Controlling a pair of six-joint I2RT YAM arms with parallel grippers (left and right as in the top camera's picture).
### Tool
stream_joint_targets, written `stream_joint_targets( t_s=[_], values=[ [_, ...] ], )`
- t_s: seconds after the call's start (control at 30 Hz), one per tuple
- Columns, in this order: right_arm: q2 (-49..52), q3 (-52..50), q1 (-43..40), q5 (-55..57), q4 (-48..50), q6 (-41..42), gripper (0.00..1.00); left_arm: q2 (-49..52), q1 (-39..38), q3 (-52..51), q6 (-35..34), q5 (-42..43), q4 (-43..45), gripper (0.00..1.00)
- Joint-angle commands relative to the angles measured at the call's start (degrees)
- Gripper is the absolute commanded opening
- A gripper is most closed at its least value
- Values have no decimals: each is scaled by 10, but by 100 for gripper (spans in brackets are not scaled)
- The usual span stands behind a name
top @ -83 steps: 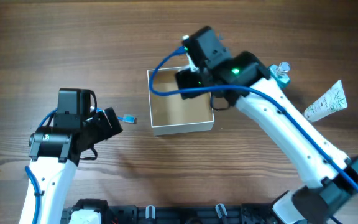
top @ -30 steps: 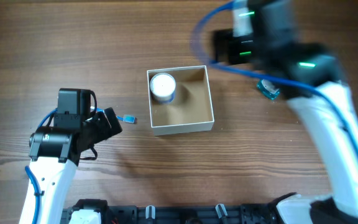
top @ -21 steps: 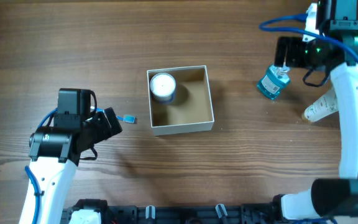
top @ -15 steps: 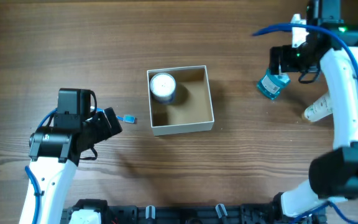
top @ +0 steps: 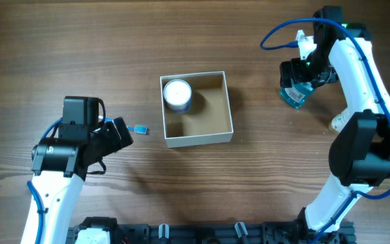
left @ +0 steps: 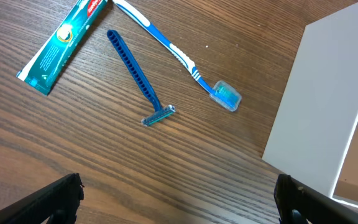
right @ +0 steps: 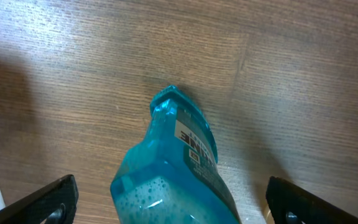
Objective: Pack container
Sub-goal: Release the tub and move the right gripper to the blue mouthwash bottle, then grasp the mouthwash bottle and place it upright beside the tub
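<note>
Both fingers of my right gripper reach down on either side of the blue liquid bottle's upper end, so it is now time to close, and closing would catch the bottle.
The container (top: 226,108) is a square white-walled box with a tan inside, mid-table; a small round white jar (top: 177,94) sits in its far-left corner. Its white wall shows in the left wrist view (left: 319,118). My right gripper (top: 296,80) is open, over a blue liquid bottle (top: 294,94) standing at the far right; the bottle (right: 173,174) is between the wide-spread fingers (right: 55,199). My left gripper (top: 122,132) is open and empty, left of the box. A blue razor (left: 138,78), a toothbrush (left: 179,56) and a toothpaste tube (left: 64,43) lie before it.
A white tube (top: 338,122) stands right of the bottle, partly behind my right arm. The razor head (top: 139,129) shows left of the box. The rack edge (top: 195,234) runs along the table's front.
My right arm left the box, where the white jar now sits, swung to the far right and came down over the blue bottle. The left arm has not moved.
</note>
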Motion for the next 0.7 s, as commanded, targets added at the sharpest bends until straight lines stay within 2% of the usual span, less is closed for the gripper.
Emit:
stream_joint_targets(
  t_s=[0.0, 0.1, 0.2, 0.3, 0.57, 0.67],
  values=[
    [5, -2, -2, -9, 6, -9, 93, 0, 3, 12, -10, -10, 0, 100],
    [5, -2, -2, -2, 9, -9, 86, 0, 3, 12, -10, -10, 0, 100],
    [5, -2, -3, 0, 9, -9, 69, 0, 3, 12, -10, -10, 0, 100],
    [5, -2, -4, 0, 9, -9, 57, 0, 3, 12, -10, -10, 0, 100],
    [5, -2, -4, 0, 7, -8, 38, 0, 3, 12, -10, -10, 0, 100],
    [5, -2, -4, -1, 6, -7, 36, 0, 3, 12, -10, -10, 0, 100]
  ],
)
